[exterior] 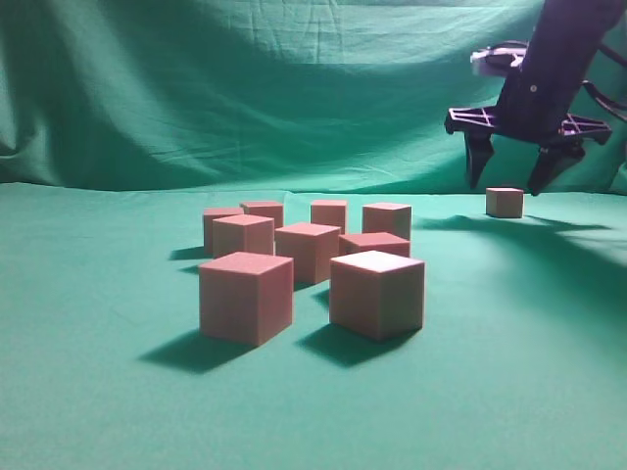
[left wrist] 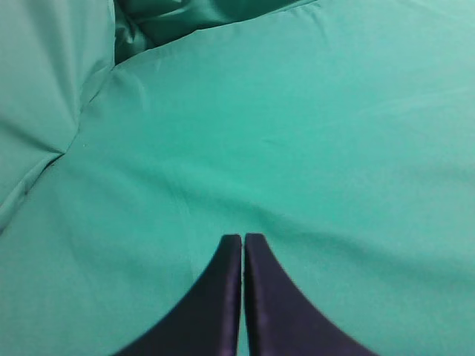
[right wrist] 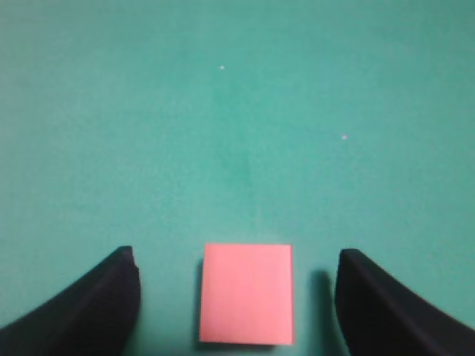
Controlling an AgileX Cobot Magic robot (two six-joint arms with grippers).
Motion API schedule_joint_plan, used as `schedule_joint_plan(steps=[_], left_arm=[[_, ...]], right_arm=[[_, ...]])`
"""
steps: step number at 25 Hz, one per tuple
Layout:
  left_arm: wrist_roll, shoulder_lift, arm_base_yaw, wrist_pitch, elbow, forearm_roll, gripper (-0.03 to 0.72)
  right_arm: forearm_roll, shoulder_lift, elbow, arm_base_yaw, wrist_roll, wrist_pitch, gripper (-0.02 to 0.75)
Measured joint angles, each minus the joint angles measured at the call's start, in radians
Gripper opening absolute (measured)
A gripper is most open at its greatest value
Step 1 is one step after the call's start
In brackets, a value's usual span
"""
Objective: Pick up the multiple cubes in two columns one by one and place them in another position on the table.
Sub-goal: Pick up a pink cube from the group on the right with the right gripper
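The lone pink cube has to go elsewhere on the table, so the robot's right gripper should grab it next by its pair of opposite sides.
Several reddish-pink cubes stand in a loose cluster on the table [exterior: 88,392], the nearest two being a left one [exterior: 245,297] and a right one [exterior: 377,293]. One lone cube [exterior: 505,202] sits apart at the far right. My right gripper [exterior: 506,184] hangs open just above it, a finger on each side, touching nothing. From the right wrist the same cube [right wrist: 246,293] lies on the cloth between the spread fingers of the right gripper [right wrist: 237,256], with gaps on both sides. My left gripper [left wrist: 243,237] is shut and empty over bare cloth; it does not show in the exterior view.
A draped green backdrop [exterior: 245,88] rises behind the table. In the left wrist view, folds of that cloth [left wrist: 52,111] meet the table surface at the upper left. Open cloth lies between the cube cluster and the lone cube.
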Motion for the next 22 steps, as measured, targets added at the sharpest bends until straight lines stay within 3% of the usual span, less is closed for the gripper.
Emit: schedule_joint_plan(steps=[2, 7, 8, 16, 22], left_arm=[[0.0, 0.0, 0.0, 0.0, 0.0, 0.0, 0.0], [0.0, 0.0, 0.0, 0.0, 0.0, 0.0, 0.0], [0.0, 0.0, 0.0, 0.0, 0.0, 0.0, 0.0], [0.0, 0.0, 0.0, 0.0, 0.0, 0.0, 0.0], [0.0, 0.0, 0.0, 0.0, 0.0, 0.0, 0.0]], right_arm=[[0.0, 0.017, -0.009, 0.0, 0.0, 0.0, 0.53], [0.0, 0.029, -0.016, 0.0, -0.003, 0.007, 0.262], [0.0, 0.029, -0.025, 0.0, -0.003, 0.022, 0.249], [0.002, -0.072, -0.156, 0.016, -0.025, 0.232, 0.26], [0.002, -0.328, -0.093, 0.134, -0.038, 0.344, 0.26]])
